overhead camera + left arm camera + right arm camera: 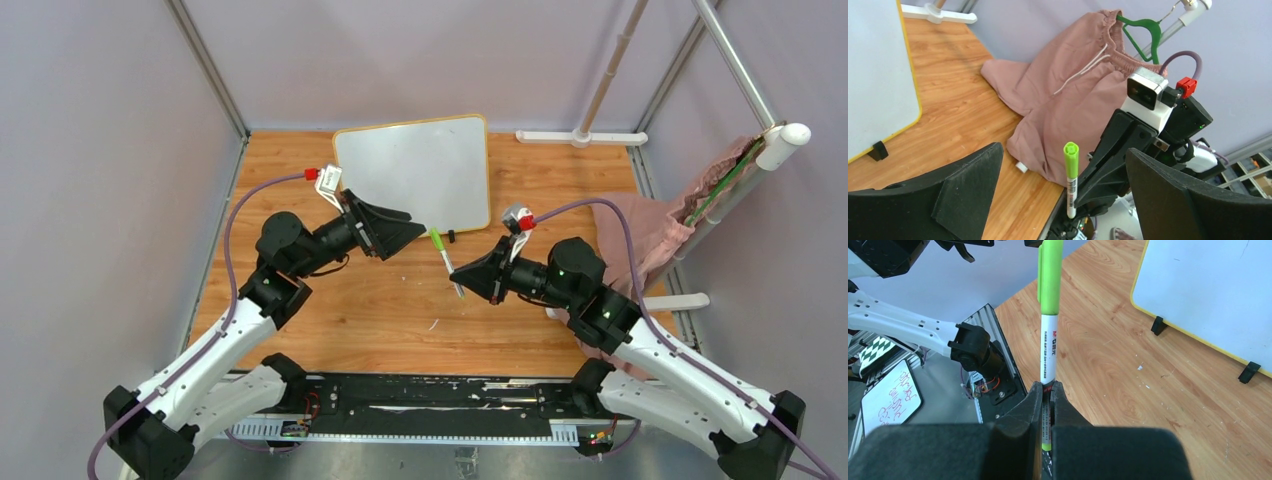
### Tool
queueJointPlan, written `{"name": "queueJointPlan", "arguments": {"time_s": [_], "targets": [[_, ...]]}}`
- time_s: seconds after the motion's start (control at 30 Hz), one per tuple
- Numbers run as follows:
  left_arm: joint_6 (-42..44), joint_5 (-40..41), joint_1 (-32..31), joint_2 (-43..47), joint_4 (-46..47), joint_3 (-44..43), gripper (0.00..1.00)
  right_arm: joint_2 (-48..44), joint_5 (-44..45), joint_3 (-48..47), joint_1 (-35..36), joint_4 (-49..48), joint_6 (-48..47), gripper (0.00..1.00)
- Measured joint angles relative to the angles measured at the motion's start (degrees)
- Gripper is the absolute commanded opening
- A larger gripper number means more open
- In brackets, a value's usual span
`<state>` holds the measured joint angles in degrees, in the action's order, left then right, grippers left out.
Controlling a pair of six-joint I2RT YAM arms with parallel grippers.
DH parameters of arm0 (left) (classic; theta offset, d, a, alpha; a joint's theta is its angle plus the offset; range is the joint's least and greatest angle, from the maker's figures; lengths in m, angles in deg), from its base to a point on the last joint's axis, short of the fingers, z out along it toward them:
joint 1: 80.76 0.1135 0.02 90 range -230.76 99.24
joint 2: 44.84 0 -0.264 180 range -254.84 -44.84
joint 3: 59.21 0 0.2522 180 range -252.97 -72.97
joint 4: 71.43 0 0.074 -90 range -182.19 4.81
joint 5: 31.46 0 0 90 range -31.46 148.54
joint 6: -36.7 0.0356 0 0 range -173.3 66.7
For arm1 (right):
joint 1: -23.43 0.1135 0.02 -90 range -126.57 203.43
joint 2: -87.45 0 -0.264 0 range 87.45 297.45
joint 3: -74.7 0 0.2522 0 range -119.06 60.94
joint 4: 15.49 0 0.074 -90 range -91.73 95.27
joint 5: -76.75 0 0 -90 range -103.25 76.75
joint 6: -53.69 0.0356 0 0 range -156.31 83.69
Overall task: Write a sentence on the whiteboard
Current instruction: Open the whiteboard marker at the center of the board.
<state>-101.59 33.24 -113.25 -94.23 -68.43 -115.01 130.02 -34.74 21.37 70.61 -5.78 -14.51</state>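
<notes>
My left gripper grabs the marker's green cap (pixel 436 239) (pixel 1071 159) next while my right gripper holds the white body, to uncap the marker for writing.
The whiteboard (pixel 415 175) with its yellow-orange rim lies at the back centre of the wooden table; its face shows no writing, so the sentence is not in view. The board also shows in the left wrist view (pixel 873 75) and the right wrist view (pixel 1213 290). My right gripper (pixel 458 272) (pixel 1048 385) is shut on a white marker with a green cap (pixel 446 262) (pixel 1050 325), cap end pointing toward the left arm. My left gripper (pixel 415 232) (pixel 1063 150) is open, its jaws facing the capped marker (pixel 1071 175) a short way off.
Pink shorts (pixel 650 230) (pixel 1073 90) on a green hanger (pixel 1143 27) drape over the table's right side. A white rack foot (pixel 580 135) lies to the right of the board. A small board with red writing (pixel 890 400) sits off the table, below.
</notes>
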Motion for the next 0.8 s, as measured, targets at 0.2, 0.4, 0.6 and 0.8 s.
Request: {"name": "queueJointPlan", "arguments": {"time_s": [0.2,0.4,0.6,0.8], "targets": [[-0.92,-1.81,-0.37,-2.03,1.22,-0.42,0.89,3.02,1.42,-0.33,1.62,-1.29,0.13,0.0],[-1.64,-3.26,-0.37,-3.61,1.18,-0.5,0.83,4.66,3.28,-1.29,3.21,-2.67,0.13,0.0],[-1.66,-4.11,-0.37,-3.65,1.2,-0.5,0.68,5.97,4.63,-2.58,4.37,-3.91,0.11,0.0],[-1.68,-4.37,-0.39,-3.63,1.2,-0.5,0.52,7.41,5.53,-3.23,5.03,-4.31,0.09,0.0]]}}
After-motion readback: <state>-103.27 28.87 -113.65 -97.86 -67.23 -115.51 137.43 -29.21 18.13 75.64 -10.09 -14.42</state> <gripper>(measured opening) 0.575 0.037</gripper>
